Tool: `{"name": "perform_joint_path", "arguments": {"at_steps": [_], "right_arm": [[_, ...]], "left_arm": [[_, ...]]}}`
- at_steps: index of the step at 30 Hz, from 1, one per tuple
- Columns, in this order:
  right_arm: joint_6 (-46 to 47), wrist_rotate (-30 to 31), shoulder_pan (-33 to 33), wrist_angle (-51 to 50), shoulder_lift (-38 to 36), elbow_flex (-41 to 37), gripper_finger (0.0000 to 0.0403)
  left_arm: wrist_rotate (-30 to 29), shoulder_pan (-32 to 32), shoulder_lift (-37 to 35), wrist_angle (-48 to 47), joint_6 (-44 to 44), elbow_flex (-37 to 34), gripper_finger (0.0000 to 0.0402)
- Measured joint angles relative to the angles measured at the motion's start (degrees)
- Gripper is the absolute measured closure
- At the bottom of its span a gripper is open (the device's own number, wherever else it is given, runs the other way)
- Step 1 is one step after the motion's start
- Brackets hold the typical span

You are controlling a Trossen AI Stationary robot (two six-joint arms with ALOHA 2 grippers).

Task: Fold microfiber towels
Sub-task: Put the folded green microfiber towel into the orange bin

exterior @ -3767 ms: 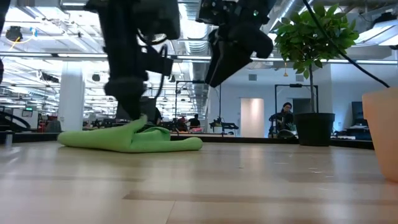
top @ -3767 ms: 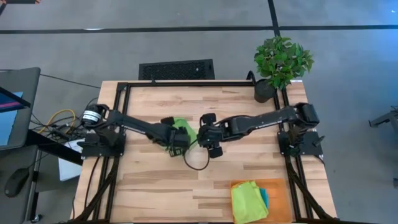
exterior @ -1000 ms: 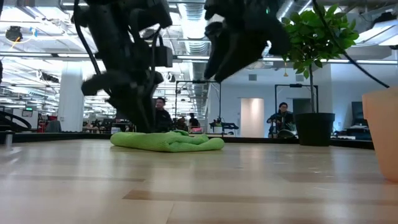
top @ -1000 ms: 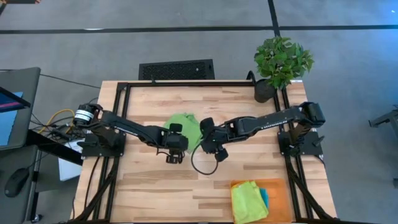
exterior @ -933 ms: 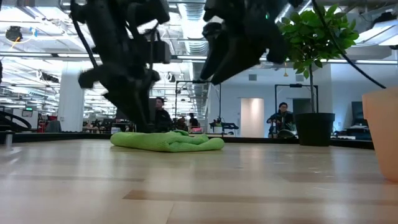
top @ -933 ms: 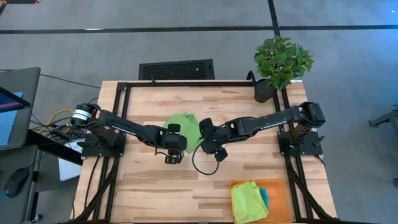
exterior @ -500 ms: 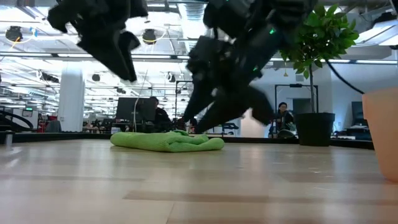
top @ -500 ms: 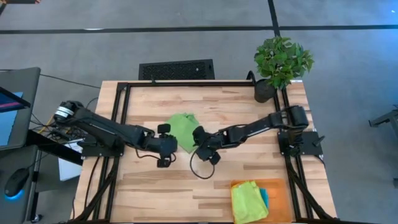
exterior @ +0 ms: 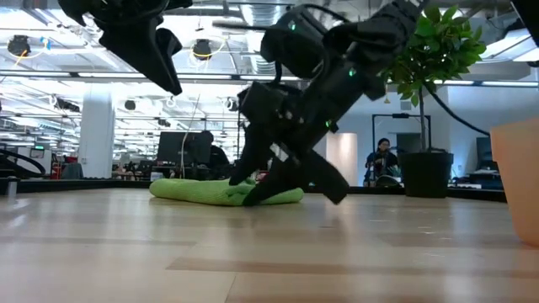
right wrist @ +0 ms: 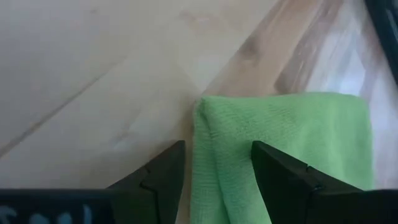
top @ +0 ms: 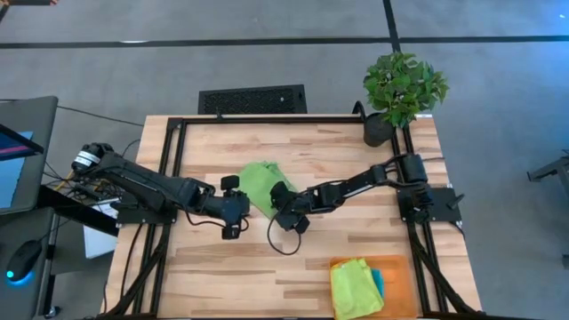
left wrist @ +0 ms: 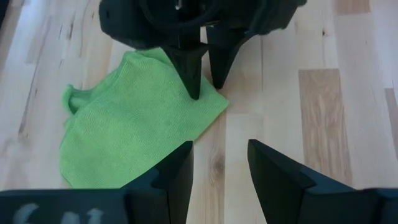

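Note:
My right gripper takes hold of the lime green towel by its corner (right wrist: 214,127) next. Then the towel gets stacked in the orange bin.
One lime green microfiber towel (top: 259,182) lies folded flat on the wooden table near its middle; in the low view the towel (exterior: 206,191) is a low heap. My right gripper (top: 281,203) is down at the towel's near right corner (left wrist: 214,104), open, one finger over the cloth and one beside it. The right wrist view shows that corner (right wrist: 208,109) between its fingers. My left gripper (left wrist: 221,163) hangs open above the table, left of the towel, and holds nothing. My right gripper (left wrist: 205,87) points slanting down at the towel's near right corner. One fingertip (left wrist: 193,92) is over the cloth and the other (left wrist: 217,81) over bare wood just off its edge. Whether either tip touches the towel I cannot tell.
Folded towels, a yellow-green one (top: 355,284) on top and teal under it, lie in an orange bin (top: 398,283) at the near right corner. A potted plant (top: 402,89) stands at the far right. Bare wood lies near and left of the towel.
My left gripper has risen from the towel and drawn back toward the table's left edge. My right gripper has come down and moved left to the towel's near right corner. The towel has stayed where it was.

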Motion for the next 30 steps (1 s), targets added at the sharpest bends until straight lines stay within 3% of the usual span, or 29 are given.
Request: {"name": "perform_joint_path", "arguments": {"at_steps": [11,15,21,30], "right_arm": [[-0.73,8.72,-0.36,0.36,1.36,0.02,0.0205],[3.24,9.27,-0.44,-0.48,1.21,-0.09,0.0254],[9.97,9.73,-0.65,-3.26,1.19,-0.09,0.0382],[18.14,8.84,0.91,-16.34,-4.06,-0.52,0.0395]], "left_arm": [[-0.14,0.02,0.02,-0.47,-0.62,0.00,0.0256],[-0.14,0.02,0.02,-0.45,-0.73,0.00,0.0256],[-0.12,0.02,0.02,-0.45,-0.82,0.00,0.0256],[-0.10,0.02,0.04,-0.21,-0.90,0.00,0.0256]]}}
